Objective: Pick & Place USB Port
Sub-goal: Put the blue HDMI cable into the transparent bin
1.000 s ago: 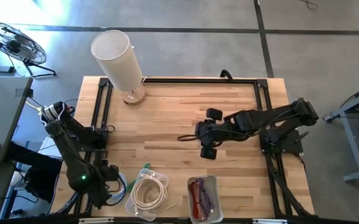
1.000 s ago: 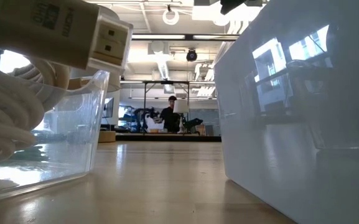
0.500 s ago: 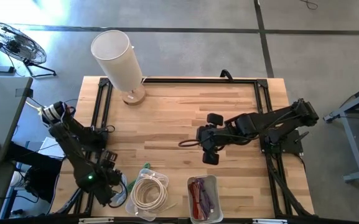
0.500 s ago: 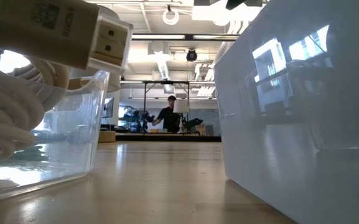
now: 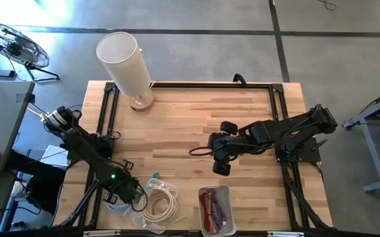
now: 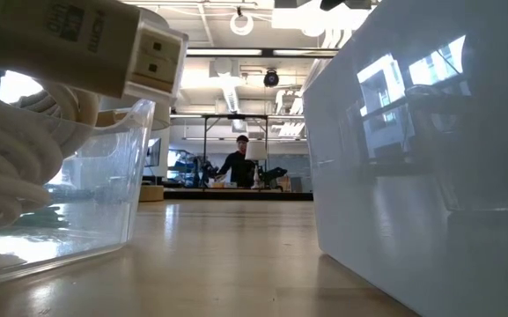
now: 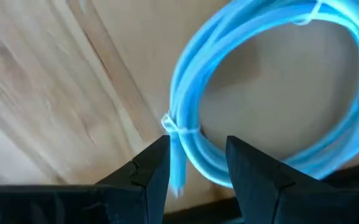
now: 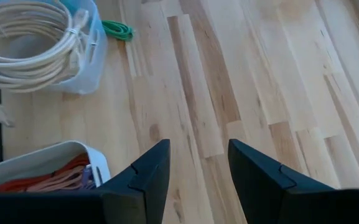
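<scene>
I should place the blue USB cable in the clear bin next, so I need to grab the tied part of the cable's coil with my left gripper.
A blue coiled USB cable (image 7: 272,81), bound with a tie (image 7: 180,129), lies on the wooden table near its near left corner (image 5: 112,201). My left gripper (image 7: 198,163) points straight down over it, open. Its fingers stand on either side of the tied part of the coil, and I cannot tell whether they touch it. My right gripper (image 5: 220,160) hangs open above the middle of the table, slanting down, with nothing between its fingers (image 8: 198,165).
A clear bin (image 5: 157,205) of coiled white cable sits right of the blue coil, with a green cable (image 8: 118,29) beside it. A white bin (image 5: 216,209) holds red and purple cables. A white cylinder (image 5: 124,60) stands at the far left. Bare wood lies between.
My left gripper has sunk toward the table and swung toward the right edge, rolling about its own axis, and now hangs over the blue coil beside the clear bin. Its fingers stay open.
</scene>
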You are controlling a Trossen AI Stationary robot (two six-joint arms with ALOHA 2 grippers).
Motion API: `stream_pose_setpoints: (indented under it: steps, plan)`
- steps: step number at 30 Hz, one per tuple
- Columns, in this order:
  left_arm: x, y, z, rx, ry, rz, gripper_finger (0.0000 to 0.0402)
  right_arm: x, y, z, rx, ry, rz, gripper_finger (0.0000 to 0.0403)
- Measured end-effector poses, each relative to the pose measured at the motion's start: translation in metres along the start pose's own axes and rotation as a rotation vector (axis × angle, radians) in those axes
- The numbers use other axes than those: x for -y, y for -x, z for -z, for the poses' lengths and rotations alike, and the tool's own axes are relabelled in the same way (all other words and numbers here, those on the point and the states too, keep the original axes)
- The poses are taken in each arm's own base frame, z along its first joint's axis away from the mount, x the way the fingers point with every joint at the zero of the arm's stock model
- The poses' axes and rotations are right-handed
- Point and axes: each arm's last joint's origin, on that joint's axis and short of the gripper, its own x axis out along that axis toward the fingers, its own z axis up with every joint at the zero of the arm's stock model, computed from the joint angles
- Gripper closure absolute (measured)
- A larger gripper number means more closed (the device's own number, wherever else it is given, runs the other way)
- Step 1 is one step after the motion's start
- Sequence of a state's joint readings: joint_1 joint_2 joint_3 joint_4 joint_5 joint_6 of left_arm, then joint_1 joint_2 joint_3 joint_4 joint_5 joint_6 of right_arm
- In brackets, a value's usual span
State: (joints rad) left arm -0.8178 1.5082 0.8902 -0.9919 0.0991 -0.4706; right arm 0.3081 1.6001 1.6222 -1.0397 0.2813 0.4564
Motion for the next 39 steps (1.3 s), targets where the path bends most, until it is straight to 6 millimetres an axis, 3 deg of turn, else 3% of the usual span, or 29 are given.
stream_pose_setpoints:
  steps: [9, 14, 18, 24, 28, 32, 35, 39]
  plan:
    - [-0.011, -0.033, 0.009, 0.016, 0.078, 0.036, 0.0256, -0.009, 0.003, 0.002, 0.022, 0.026, -0.020, 0.0249]
    - [-0.013, -0.037, 0.012, 0.003, 0.178, 0.023, 0.0356, -0.009, 0.002, 0.002, 0.023, 0.029, -0.020, 0.0249]
    - [-0.012, -0.026, 0.012, -0.033, 0.215, 0.006, 0.0350, -0.009, 0.002, 0.002, 0.023, 0.057, -0.019, 0.0249]
    - [-0.002, 0.026, 0.005, -0.037, 0.258, -0.002, 0.0350, -0.007, 0.002, 0.002, 0.029, 0.098, 0.020, 0.0250]
    - [0.006, 0.087, -0.001, 0.073, 0.274, 0.020, 0.0350, -0.007, 0.002, 0.003, 0.021, 0.139, 0.031, 0.0249]
    - [0.012, 0.154, -0.009, 0.331, 0.284, 0.013, 0.0350, -0.006, 0.002, 0.004, 0.012, 0.165, 0.036, 0.0251]
    - [0.011, 0.192, -0.009, 0.537, 0.305, -0.048, 0.0350, -0.005, 0.002, 0.005, -0.004, 0.183, 0.042, 0.0253]
    - [0.004, 0.208, -0.011, 0.660, 0.364, -0.143, 0.0350, -0.005, 0.002, 0.007, -0.023, 0.190, 0.049, 0.0253]
